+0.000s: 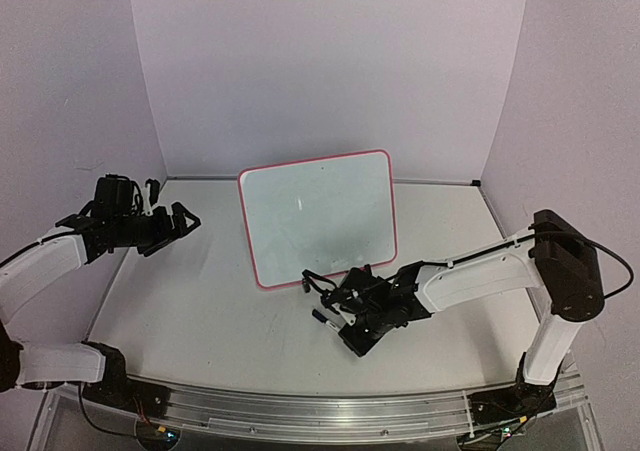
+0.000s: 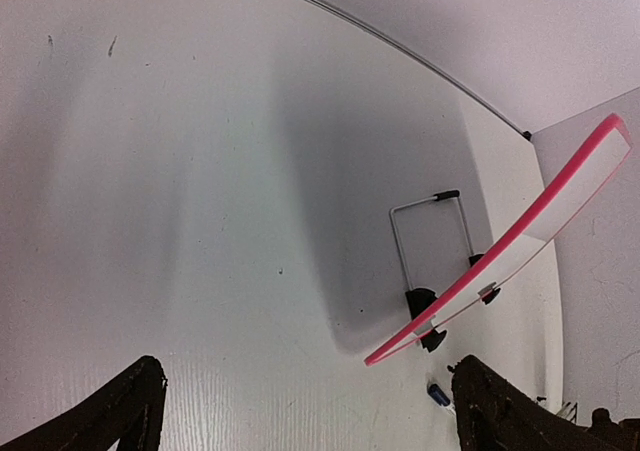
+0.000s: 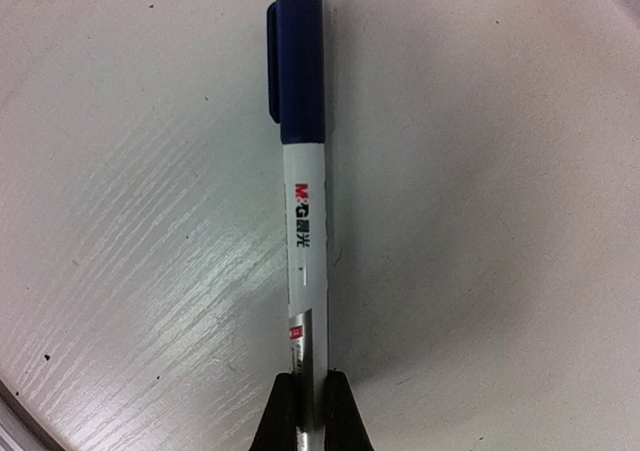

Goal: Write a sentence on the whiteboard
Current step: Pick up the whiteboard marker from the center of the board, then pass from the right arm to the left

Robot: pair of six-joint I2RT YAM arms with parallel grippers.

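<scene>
The marker needs to be uncapped for writing, so my left gripper should next grab the marker's blue cap (image 1: 319,316) (image 2: 438,394) while my right gripper holds its white body.
The whiteboard (image 1: 318,216) stands tilted at the table's middle, white with a red border, on black clip feet. No sentence shows on its face. In the left wrist view I see it edge-on (image 2: 520,239). My right gripper (image 1: 338,318) is just in front of the board's lower edge, shut on a white marker (image 3: 305,221) whose blue cap is on. The marker points away from the fingers (image 3: 308,396), low over the table. Its cap also shows in the left wrist view (image 2: 438,394). My left gripper (image 1: 185,218) is open and empty, left of the board (image 2: 305,411).
A wire stand (image 2: 430,236) props the board from behind. Purple walls (image 1: 320,61) close the back and sides. The white table (image 1: 200,301) ends at a metal rail (image 1: 320,411) by the arm bases.
</scene>
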